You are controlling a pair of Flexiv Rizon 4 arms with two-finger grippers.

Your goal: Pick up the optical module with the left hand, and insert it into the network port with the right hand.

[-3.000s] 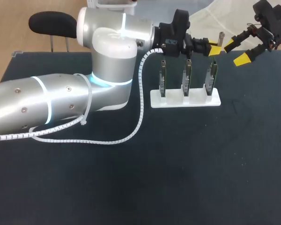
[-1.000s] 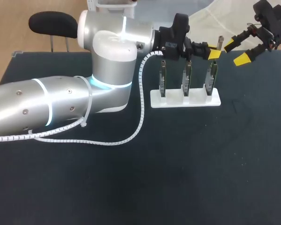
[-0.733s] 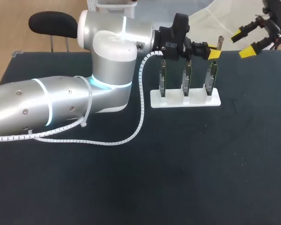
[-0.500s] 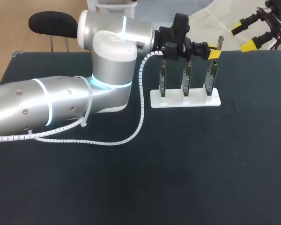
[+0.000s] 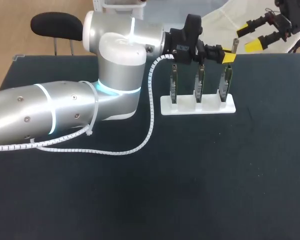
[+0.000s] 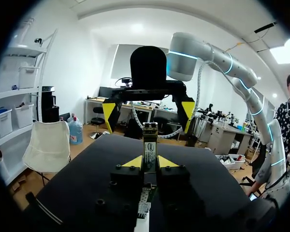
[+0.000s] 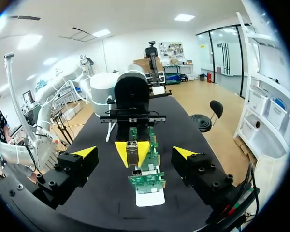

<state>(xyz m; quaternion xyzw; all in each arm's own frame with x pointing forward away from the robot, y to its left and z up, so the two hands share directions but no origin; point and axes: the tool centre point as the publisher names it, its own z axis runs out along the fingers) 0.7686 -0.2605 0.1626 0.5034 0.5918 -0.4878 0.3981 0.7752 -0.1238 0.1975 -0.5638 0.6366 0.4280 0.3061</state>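
Observation:
The yellow fingers of my left gripper cover the lower part of the module. My right gripper will grab the module by its bare protruding end (image 5: 235, 45) (image 7: 132, 160) next.
The optical module (image 6: 149, 146), a slim metal bar with a label, stands upright with my left gripper (image 6: 150, 162) shut on its lower part. In the head view that left gripper (image 5: 227, 57) hovers above the rightmost board, the module (image 5: 235, 45) sticking out beyond its tips. My right gripper (image 5: 249, 38) stands open at the far right, just beyond the module, fingers pointing toward it. From the right wrist view, my right gripper (image 7: 135, 152) is spread wide with the module (image 7: 132, 153) ahead, centred between the fingers without touching. The network ports sit on the green boards (image 7: 147, 179).
A white rack (image 5: 198, 105) at the table's far middle holds three upright green boards (image 5: 199, 81). My left arm lies across the table's left half with a white coiled cable (image 5: 140, 140) looping off it.
My right gripper has risen and shifted left, closing in on the module's tip and still open. The left arm and the module have stayed put.

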